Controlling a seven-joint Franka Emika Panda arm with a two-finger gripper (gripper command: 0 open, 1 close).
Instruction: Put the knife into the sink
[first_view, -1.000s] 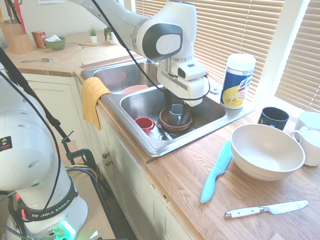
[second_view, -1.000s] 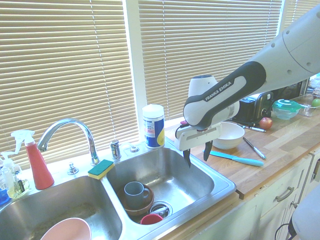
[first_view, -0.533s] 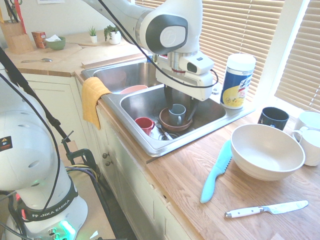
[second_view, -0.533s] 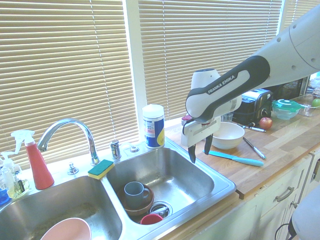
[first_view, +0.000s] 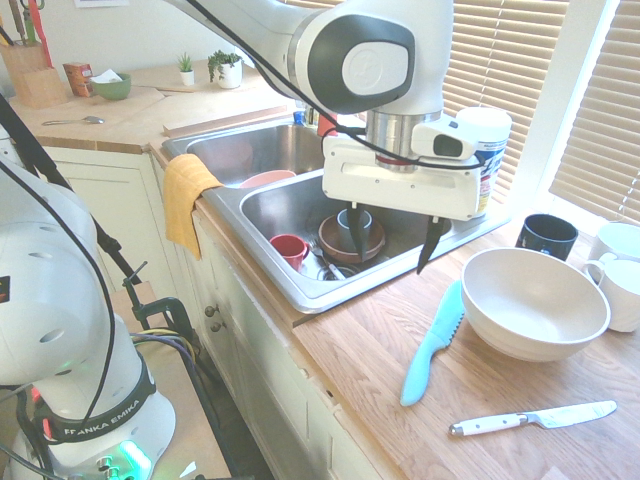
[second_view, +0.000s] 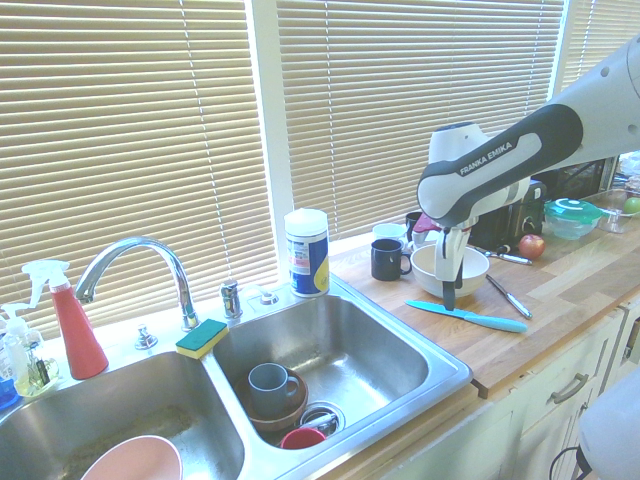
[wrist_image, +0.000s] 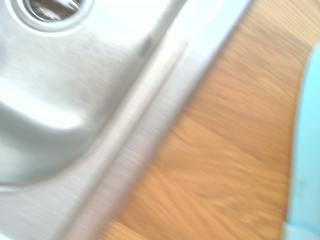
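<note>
My gripper will grab the light-teal knife by its handle (second_view: 497, 322) next, so that it can put the knife into the sink (second_view: 350, 370).
The light-teal knife (first_view: 432, 345) lies flat on the wooden countertop, between the sink's right rim and the white bowl, and shows as well in the second exterior view (second_view: 470, 317). The double-basin steel sink (first_view: 290, 205) holds dishes. My gripper (first_view: 394, 238) hangs open and empty over the sink's right rim, a little short of the knife's blade end. From the other side the gripper (second_view: 449, 288) points down just above the knife's tip. The blurred wrist view shows the sink rim (wrist_image: 150, 105), wood, and a teal strip of the knife (wrist_image: 307, 150).
A white bowl (first_view: 535, 300) sits right beside the knife; a white-handled knife (first_view: 530, 415) lies nearer the counter's front. Behind stand a dark mug (first_view: 547, 235) and a wipes canister (second_view: 307, 252). In the basin are a brown bowl with a grey cup (second_view: 270, 388) and a red cup (first_view: 290, 248).
The arm has swung from over the sink basin toward the counter, bringing the gripper to the sink's right rim near the knife. The jaws stayed open. The knife has not moved.
</note>
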